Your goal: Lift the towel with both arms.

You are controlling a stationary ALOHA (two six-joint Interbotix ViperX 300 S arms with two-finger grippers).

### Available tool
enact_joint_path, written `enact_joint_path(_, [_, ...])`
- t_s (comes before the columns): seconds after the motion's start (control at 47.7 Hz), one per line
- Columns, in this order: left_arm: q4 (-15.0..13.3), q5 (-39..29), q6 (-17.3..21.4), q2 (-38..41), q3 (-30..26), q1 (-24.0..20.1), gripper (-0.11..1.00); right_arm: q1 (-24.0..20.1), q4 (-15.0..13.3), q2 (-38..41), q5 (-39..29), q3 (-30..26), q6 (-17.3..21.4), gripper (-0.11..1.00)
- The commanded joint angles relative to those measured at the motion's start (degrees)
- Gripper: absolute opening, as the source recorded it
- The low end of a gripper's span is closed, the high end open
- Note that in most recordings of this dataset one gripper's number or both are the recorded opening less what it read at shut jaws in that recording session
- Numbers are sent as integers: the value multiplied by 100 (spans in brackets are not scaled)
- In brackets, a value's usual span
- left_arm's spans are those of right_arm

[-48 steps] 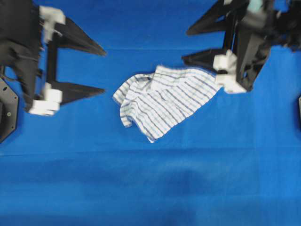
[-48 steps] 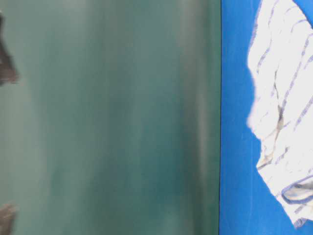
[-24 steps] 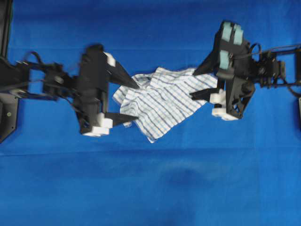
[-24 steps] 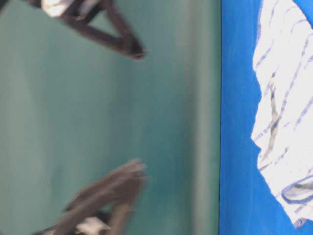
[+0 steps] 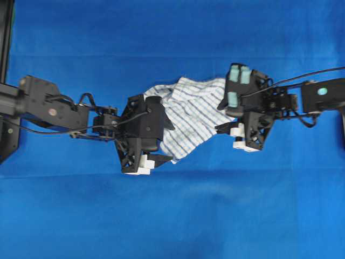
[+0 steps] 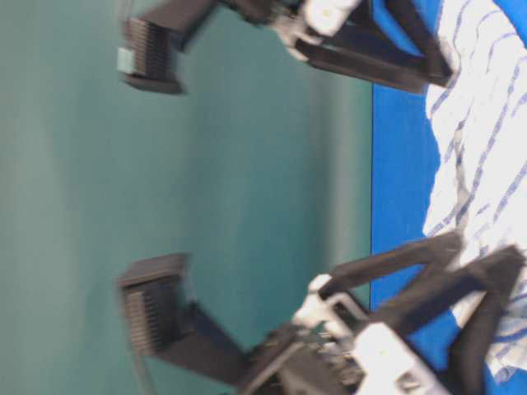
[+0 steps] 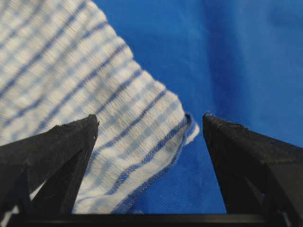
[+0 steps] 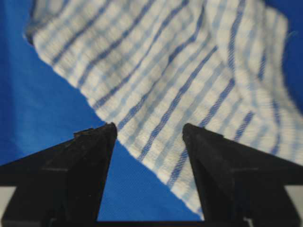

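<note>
The fingers of the robot's left gripper are above the towel's corner and the blue covering [image 5: 172, 216], so the left gripper isn't ready to close on the towel yet and needs to first go lower.
The towel [image 5: 191, 116], white with thin blue checked stripes, lies crumpled on the blue table covering [image 5: 172, 216]. My left gripper [image 5: 170, 143] is at its left lower edge, open, with a corner of the towel [image 7: 71, 71] lying between its black fingers [image 7: 57, 146]; the jaws stand well apart around it. My right gripper [image 5: 218, 117], the one with teal parts, is at the towel's right edge, also open. In the right wrist view the towel's [image 8: 180, 61] border runs slantwise between the fingertips [image 8: 94, 142]. In the table-level view the towel [image 6: 486, 123] lies in raised folds at the right.
The blue covering spreads out on all sides of the towel. A black mount [image 5: 6, 135] sits at the left edge and cables trail from both arms. The table-level view shows a plain green backdrop [image 6: 247, 206] behind the two grippers.
Both arms have come in from the outer sides and dropped to the towel. Their open jaws now straddle its left and right edges. The towel has hardly shifted.
</note>
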State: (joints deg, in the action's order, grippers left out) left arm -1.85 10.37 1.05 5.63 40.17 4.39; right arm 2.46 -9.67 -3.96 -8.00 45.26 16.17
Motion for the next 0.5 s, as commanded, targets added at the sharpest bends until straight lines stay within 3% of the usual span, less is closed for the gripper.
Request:
enact_joint_path(0.0, [-26,255,-9,123,-97,26,87,-9,9,185,220,-44,9,63])
enact_joint_path(0.21, [-26,694,-299,615,-79,26,87,-9,9,686,562,-35,0,63])
enact_joint_path(0.482, [-26,765,-325,905,-141,26,85,-9,0,932,668,-44,0,62])
